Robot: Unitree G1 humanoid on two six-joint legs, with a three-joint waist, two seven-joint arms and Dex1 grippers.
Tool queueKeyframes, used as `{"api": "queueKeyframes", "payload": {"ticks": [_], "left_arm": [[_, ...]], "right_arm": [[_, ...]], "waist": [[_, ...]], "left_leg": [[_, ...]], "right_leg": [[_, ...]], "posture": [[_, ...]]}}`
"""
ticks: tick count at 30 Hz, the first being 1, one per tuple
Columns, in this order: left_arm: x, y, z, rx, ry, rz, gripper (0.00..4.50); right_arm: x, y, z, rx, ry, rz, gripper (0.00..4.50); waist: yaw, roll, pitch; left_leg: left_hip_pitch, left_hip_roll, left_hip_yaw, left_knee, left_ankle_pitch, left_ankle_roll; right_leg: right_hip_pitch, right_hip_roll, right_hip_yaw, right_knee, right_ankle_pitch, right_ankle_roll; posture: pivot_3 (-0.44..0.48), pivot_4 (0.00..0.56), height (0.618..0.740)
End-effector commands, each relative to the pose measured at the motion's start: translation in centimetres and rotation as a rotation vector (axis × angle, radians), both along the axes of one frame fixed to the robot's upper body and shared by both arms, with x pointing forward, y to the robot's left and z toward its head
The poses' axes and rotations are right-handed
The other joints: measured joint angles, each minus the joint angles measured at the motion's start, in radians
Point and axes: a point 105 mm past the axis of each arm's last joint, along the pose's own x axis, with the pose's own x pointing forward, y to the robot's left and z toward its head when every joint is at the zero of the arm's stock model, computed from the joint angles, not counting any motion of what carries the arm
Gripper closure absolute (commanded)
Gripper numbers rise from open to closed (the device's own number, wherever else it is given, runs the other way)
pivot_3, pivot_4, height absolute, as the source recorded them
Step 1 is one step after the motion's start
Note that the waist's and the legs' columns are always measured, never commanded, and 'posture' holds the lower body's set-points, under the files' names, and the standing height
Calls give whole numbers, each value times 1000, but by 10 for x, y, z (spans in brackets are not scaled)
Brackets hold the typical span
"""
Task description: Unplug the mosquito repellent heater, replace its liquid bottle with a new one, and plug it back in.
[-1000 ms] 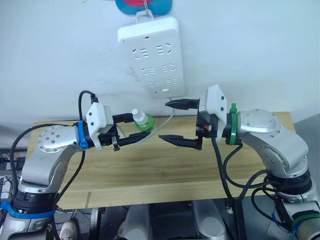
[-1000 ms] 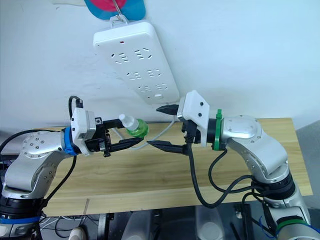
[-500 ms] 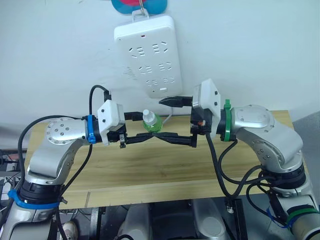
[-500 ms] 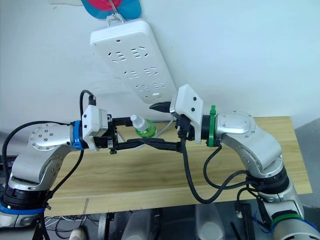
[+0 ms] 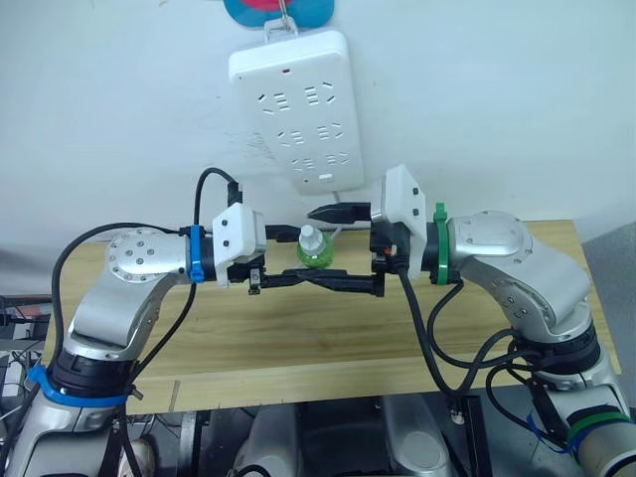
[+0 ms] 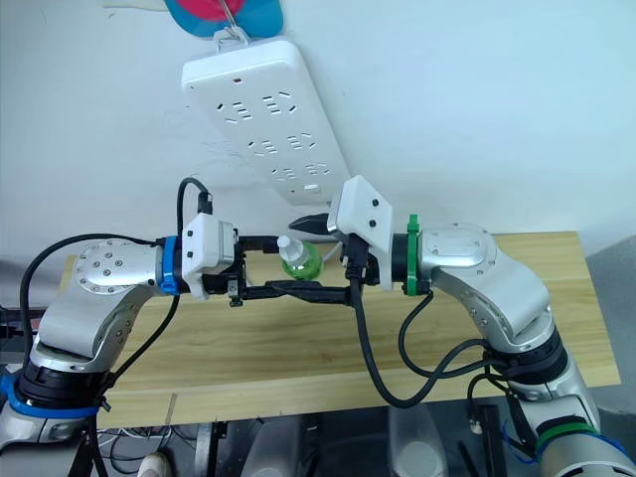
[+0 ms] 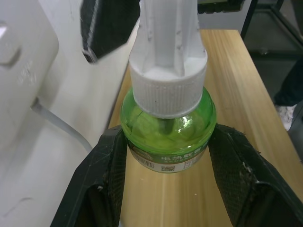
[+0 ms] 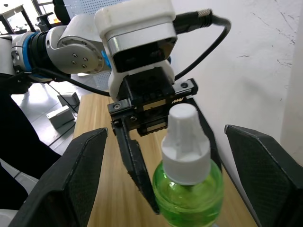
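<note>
My right gripper grabs the white cap by its ribbed base (image 8: 186,169) next, to open the new green bottle (image 8: 188,201) for the heater.
A green liquid bottle (image 5: 312,248) with a white cap is held upright above the table, just below the wall power strip. My left gripper (image 5: 308,256) is shut on its round green body (image 7: 165,137), one finger on each side. My right gripper (image 5: 316,245) faces it from the other side and is open, with one finger above the cap and one below the bottle. In the right wrist view its fingers (image 8: 85,170) stand wide of the bottle (image 8: 187,189) without touching it. The mosquito repellent heater is out of view.
A long white power strip (image 5: 298,109) hangs slanted on the white wall, and its cord (image 5: 339,229) drops behind the bottle. A wooden table (image 5: 298,338) lies beneath both arms. The right arm's black cable (image 5: 427,328) loops down in front of it.
My left gripper has carried the bottle to the right, toward the centre. My right gripper has moved left until its open fingers straddle the bottle. The camera has shifted slightly.
</note>
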Motion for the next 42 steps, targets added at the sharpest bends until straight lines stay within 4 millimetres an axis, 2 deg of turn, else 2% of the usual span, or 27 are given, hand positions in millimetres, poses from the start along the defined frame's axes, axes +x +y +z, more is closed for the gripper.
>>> {"api": "queueKeyframes", "payload": {"ticks": [1, 8, 11, 18, 28, 34, 42], "left_arm": [[-7, -10, 8, 9, -58, -35, 2254], [-8, -13, 9, 0, -60, -34, 2254], [-8, -13, 9, -5, -58, -32, 2254], [-6, -10, 13, -30, -54, -10, 2254], [-9, -11, 16, -58, -28, -24, 2254], [-15, -8, 21, -77, 1, -85, 2254], [-20, -6, 22, -54, 20, -159, 2254]], "right_arm": [[-7, 5, 5, 3, -25, 35, 391], [-5, 6, 3, -4, -25, 32, 391], [-3, 6, 4, -2, -27, 25, 938], [-2, 5, 3, -6, -30, 17, 3342], [-4, 7, 4, -5, -41, 56, 3393], [-14, 5, -1, -44, -83, 176, 3393], [-16, 3, -7, -94, -141, 293, 3393]], "waist": [[-1, 0, 0], [1, 0, 0], [1, 0, 0], [1, 0, 0], [1, 0, 0], [1, 0, 0], [2, 0, 0]], "left_leg": [[0, 0, 0, 1, 0, 0], [0, 0, -1, 8, 0, 0], [0, 0, -1, 8, -1, 1], [0, 0, 0, 8, 0, 0], [0, 0, 0, 8, 0, 0], [0, 0, 0, 8, 0, 0], [0, 0, 0, 8, 0, 0]], "right_leg": [[0, 0, 0, 1, 0, 0], [0, 0, 1, 9, 0, 0], [0, 0, 1, 9, 0, 0], [0, 0, 2, 8, 0, 0], [-1, 0, 2, 9, 0, 0], [0, 0, 2, 9, 0, 0], [0, 0, 1, 9, 0, 0]], "posture": [[-182, 415, 740], [-179, 416, 740], [-178, 417, 740], [-176, 416, 740], [-176, 415, 740], [-171, 410, 740], [-165, 404, 740]]}}
